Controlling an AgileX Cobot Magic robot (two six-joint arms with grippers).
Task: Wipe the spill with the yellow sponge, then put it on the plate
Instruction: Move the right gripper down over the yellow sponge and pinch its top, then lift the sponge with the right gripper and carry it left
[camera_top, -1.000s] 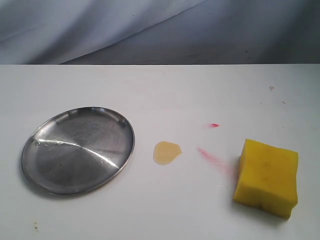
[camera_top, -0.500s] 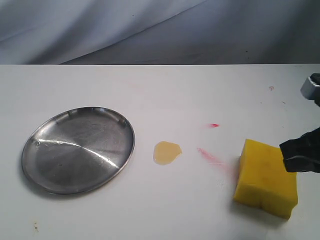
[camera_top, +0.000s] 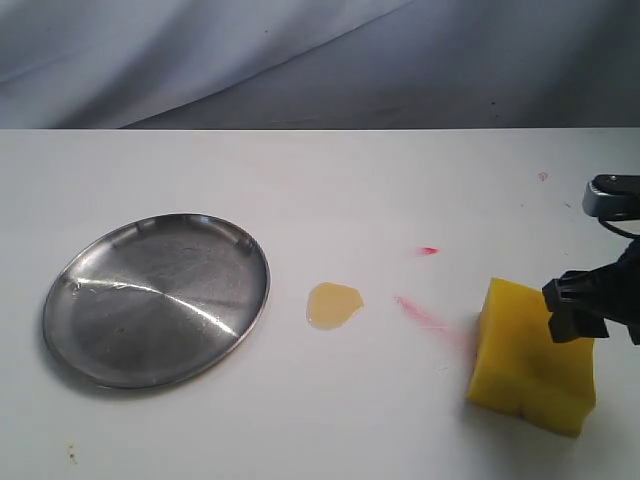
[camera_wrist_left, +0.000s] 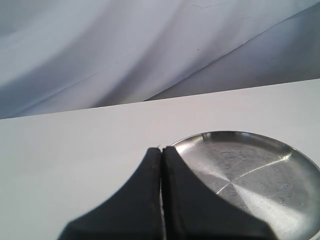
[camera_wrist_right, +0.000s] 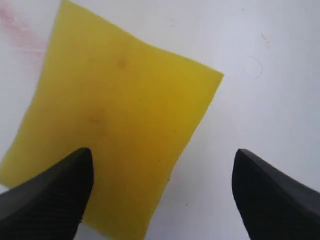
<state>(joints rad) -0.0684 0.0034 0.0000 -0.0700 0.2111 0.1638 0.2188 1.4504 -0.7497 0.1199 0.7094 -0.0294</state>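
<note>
I need to grab the yellow sponge by its middle with my right gripper next, so that it can wipe the tan spill.
The yellow sponge lies on the white table at the right. My right gripper hangs over its right side, open wide, with one finger above the sponge and the other above bare table. A small tan spill sits between the sponge and the silvery plate on the left. My left gripper is shut and empty, hovering near the plate's rim; it does not show in the exterior view.
Thin red-pink streaks mark the white table between spill and sponge, with a small red dot farther back. A grey-blue cloth backdrop rises behind the table's far edge.
My right gripper has come in from the right edge and moved left, now over the sponge's right side. Sponge, spill and plate have not moved.
</note>
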